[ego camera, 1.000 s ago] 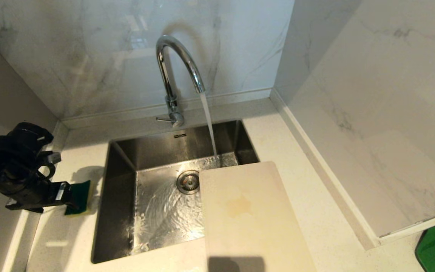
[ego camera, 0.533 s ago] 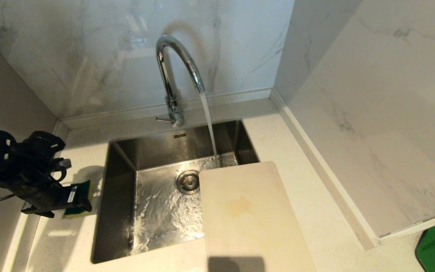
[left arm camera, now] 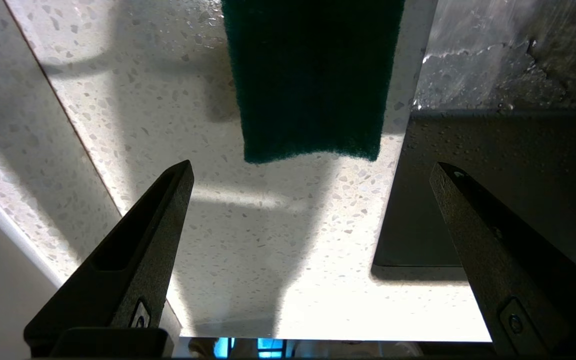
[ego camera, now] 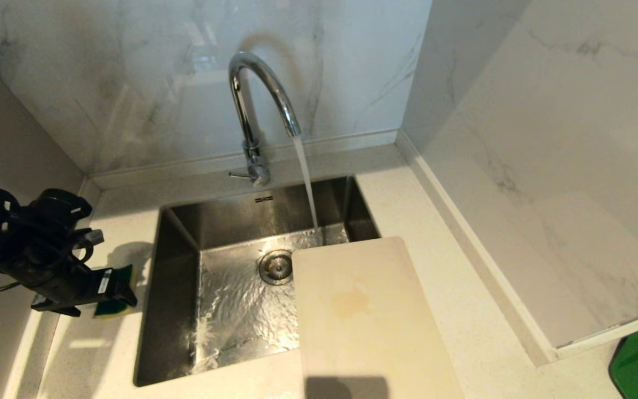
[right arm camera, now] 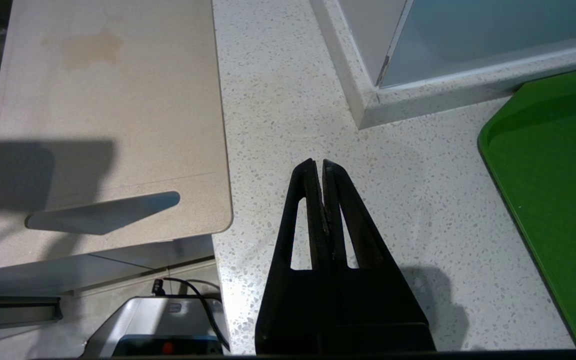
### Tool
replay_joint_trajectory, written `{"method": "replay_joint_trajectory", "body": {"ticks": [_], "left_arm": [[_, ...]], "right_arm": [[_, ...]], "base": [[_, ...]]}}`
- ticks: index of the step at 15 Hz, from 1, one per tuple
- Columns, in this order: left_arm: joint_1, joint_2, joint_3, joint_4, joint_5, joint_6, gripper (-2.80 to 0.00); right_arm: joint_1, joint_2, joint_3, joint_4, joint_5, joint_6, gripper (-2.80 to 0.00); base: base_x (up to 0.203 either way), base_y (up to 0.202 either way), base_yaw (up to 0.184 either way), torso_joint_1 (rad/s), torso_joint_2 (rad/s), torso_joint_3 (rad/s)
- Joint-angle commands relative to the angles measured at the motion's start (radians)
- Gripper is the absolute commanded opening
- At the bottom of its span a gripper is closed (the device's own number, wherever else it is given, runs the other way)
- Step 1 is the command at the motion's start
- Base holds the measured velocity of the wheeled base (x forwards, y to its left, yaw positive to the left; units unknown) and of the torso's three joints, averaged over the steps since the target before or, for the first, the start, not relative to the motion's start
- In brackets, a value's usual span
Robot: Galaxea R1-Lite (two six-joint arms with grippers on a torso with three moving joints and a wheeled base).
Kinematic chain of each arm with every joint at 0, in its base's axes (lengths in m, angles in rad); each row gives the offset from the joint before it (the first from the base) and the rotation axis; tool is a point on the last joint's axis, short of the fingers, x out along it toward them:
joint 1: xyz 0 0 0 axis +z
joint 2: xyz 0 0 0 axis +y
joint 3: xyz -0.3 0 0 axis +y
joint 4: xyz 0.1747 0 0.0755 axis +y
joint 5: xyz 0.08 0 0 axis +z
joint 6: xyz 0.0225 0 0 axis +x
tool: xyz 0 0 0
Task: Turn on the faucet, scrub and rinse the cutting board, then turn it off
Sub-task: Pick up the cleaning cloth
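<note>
My left gripper takes hold of the green-topped sponge (ego camera: 124, 272) by its two long sides next, to scrub the stained cutting board (ego camera: 363, 306).
The chrome faucet (ego camera: 258, 94) stands behind the sink, and water runs from its spout into the basin. The beige cutting board (ego camera: 369, 321) lies flat over the sink's right side and the counter; it has a yellowish stain and shows as the cutting board (right arm camera: 108, 110) in the right wrist view. A green-topped sponge (ego camera: 124, 272) lies on the counter left of the sink. My left gripper (ego camera: 119, 292) hovers over it. In the left wrist view the left gripper (left arm camera: 312, 167) is open, with the sponge (left arm camera: 313, 75) just beyond its fingertips and nothing between them. My right gripper (right arm camera: 322, 164) is shut and empty over the counter right of the board.
The steel sink (ego camera: 225, 216) is wet, with a drain (ego camera: 276, 267) near the board's far left corner. Marble walls close the back and right. A green tray (right arm camera: 553, 190) sits at the right. The sink's edge (left arm camera: 493, 190) lies beside the sponge.
My left arm has sunk and moved right toward the sponge, so its fingers now cover part of it in the head view. Sponge, board and running water are as before.
</note>
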State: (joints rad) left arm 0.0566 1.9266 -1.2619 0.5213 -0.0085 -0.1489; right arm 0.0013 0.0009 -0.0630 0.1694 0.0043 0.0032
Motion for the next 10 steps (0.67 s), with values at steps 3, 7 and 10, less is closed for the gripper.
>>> {"method": "replay_joint_trajectory", "body": {"ticks": [3,7,10], "left_arm": [[0.0,0.011,-0.004,-0.004,-0.017,-0.001,0.0],[0.017,0.05,-0.033,-0.006,-0.023,-0.003,0.0],[0.027,0.076,-0.061,-0.005,-0.026,-0.004,0.0]], "right_arm": [[0.002,0.001,0.0,0.001,0.0,0.0,-2.8],[0.0,0.001,0.0,0.001,0.0,0.0,-2.8],[0.002,0.001,0.0,0.001,0.0,0.0,-2.8]], "base": [[0.0,0.0,0.0,0.0,0.0,0.0],[0.0,0.0,0.0,0.0,0.0,0.0],[0.0,0.0,0.0,0.0,0.0,0.0]]}}
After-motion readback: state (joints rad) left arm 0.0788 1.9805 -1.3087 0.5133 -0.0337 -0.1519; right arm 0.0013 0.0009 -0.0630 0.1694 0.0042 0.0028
